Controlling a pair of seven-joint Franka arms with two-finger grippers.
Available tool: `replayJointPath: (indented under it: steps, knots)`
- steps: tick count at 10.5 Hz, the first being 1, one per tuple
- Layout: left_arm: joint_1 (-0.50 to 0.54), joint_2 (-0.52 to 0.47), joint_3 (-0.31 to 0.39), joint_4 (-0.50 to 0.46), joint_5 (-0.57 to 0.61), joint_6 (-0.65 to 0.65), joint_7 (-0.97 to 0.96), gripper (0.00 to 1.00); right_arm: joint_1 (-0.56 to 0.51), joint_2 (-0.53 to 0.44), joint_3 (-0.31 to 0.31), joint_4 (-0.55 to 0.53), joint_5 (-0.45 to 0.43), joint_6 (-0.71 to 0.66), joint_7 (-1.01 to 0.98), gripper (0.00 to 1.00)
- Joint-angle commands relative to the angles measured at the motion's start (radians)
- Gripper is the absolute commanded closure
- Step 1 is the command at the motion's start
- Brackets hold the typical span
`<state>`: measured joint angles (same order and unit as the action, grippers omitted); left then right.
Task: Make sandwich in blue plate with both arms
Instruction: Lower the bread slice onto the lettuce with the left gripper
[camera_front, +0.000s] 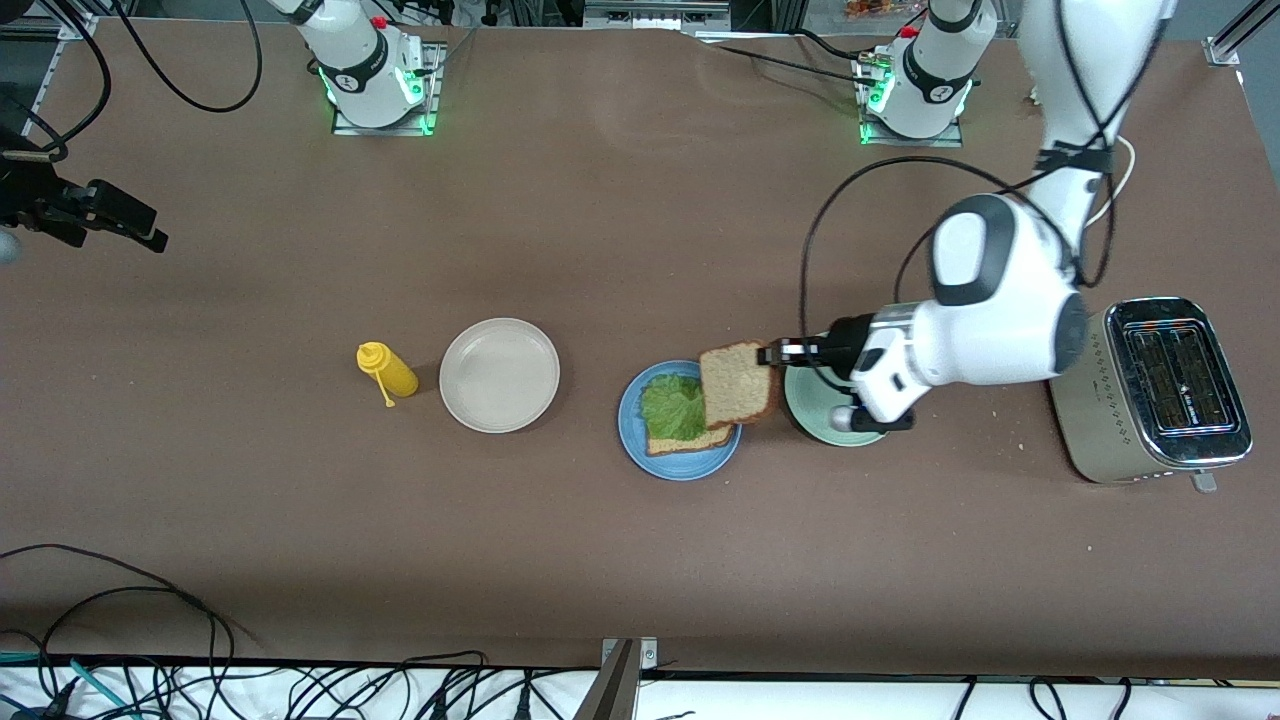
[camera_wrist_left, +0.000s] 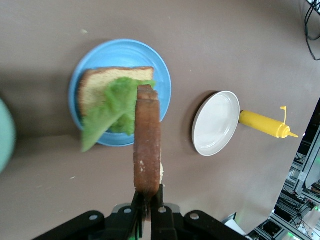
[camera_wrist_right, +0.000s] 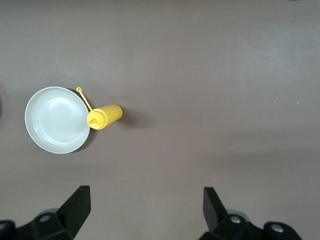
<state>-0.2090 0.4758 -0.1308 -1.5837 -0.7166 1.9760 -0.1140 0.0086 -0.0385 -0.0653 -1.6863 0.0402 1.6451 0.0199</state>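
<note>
The held bread slice (camera_front: 734, 382) is above the blue plate's rim and partly off the lettuce (camera_front: 669, 408), so my left gripper should lower the slice about 10 cm and move it about 7 cm toward the lettuce before it lets go.
The blue plate (camera_front: 690, 466) (camera_wrist_left: 156, 65) lies mid-table with one brown bread slice (camera_front: 692, 440) (camera_wrist_left: 95, 82) on it. A ruffled green lettuce leaf (camera_front: 672, 405) (camera_wrist_left: 112, 107) rests on that slice. My left gripper (camera_front: 775, 353) (camera_wrist_left: 148, 192) is shut on the crust of a second bread slice (camera_front: 738, 383) (camera_wrist_left: 147, 145). It holds that slice in the air over the plate's rim, partly over the lettuce. My right gripper (camera_wrist_right: 146, 192) hangs open and empty high over bare table toward the right arm's end, and that arm waits.
A pale green plate (camera_front: 835, 415) sits beside the blue plate, under the left arm. A beige plate (camera_front: 499, 375) (camera_wrist_right: 57, 120) and a yellow squeeze bottle (camera_front: 386, 370) (camera_wrist_right: 104, 117) lie toward the right arm's end. A silver toaster (camera_front: 1160, 390) stands at the left arm's end.
</note>
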Motion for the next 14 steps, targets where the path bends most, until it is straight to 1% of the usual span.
replayJointPath:
  steps: [1,3,4,8,9,13,14]
  knots:
    - [-0.156,0.042,0.051,-0.010,-0.096,0.137,-0.062,1.00,0.004,0.012,0.001,0.033,-0.017,-0.036,-0.015,0.00]
    - [-0.228,0.095,0.085,0.004,-0.103,0.194,-0.064,1.00,0.004,0.012,-0.001,0.033,-0.017,-0.036,-0.017,0.00]
    - [-0.242,0.104,0.089,0.004,-0.101,0.208,-0.055,1.00,0.004,0.012,-0.001,0.033,-0.017,-0.037,-0.017,0.00]
    - [-0.234,0.139,0.092,0.008,-0.090,0.213,-0.044,1.00,0.002,0.008,-0.007,0.033,-0.014,-0.048,-0.017,0.00]
    - [-0.236,0.144,0.103,0.011,-0.092,0.231,-0.044,1.00,0.001,0.008,-0.008,0.033,-0.014,-0.048,-0.018,0.00]
    - [-0.231,0.168,0.106,0.022,-0.092,0.257,-0.043,0.99,0.001,0.009,-0.008,0.034,-0.014,-0.057,-0.015,0.00]
    - [-0.227,0.175,0.106,0.022,-0.092,0.265,-0.026,0.81,0.001,0.009,-0.008,0.034,-0.014,-0.057,-0.015,0.00]
